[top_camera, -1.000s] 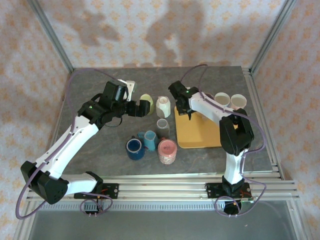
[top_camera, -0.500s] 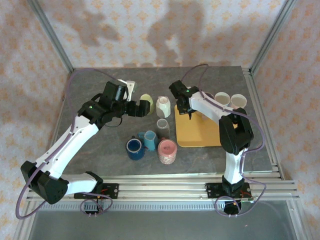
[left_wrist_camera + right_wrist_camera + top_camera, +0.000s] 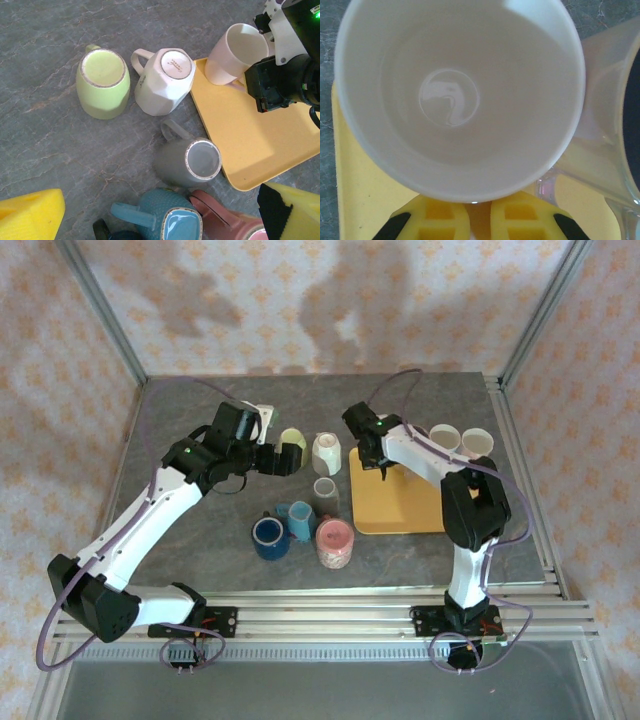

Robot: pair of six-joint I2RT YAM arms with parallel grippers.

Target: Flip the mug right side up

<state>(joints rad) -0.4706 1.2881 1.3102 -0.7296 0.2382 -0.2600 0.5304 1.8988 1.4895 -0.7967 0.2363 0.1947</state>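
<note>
The mug stands on the flat corner of the yellow tray with its opening up and its base down, so the robot's right gripper should release the mug.
The mug (image 3: 460,95) is pale pink-white and stands mouth up on the far left corner of the yellow tray (image 3: 250,135). In the left wrist view the mug (image 3: 235,52) sits right against my right gripper (image 3: 272,82). My right gripper (image 3: 479,207) is shut, its yellow fingers pressed close together just under the rim, on the side where the handle is hidden. My left gripper (image 3: 160,220) hangs open above the cluster of mugs, holding nothing. In the top view it (image 3: 288,457) is beside the green mug.
A green mug (image 3: 102,82), a white faceted mug (image 3: 165,80) and a grey mug (image 3: 187,162) stand upside down left of the tray. A teal mug (image 3: 165,217), pink mug (image 3: 334,543) and dark blue mug (image 3: 270,537) sit nearer. Two pale cups (image 3: 460,440) stand by the tray's far right.
My left arm has lowered slightly. The right gripper stays shut at the mug, almost still.
</note>
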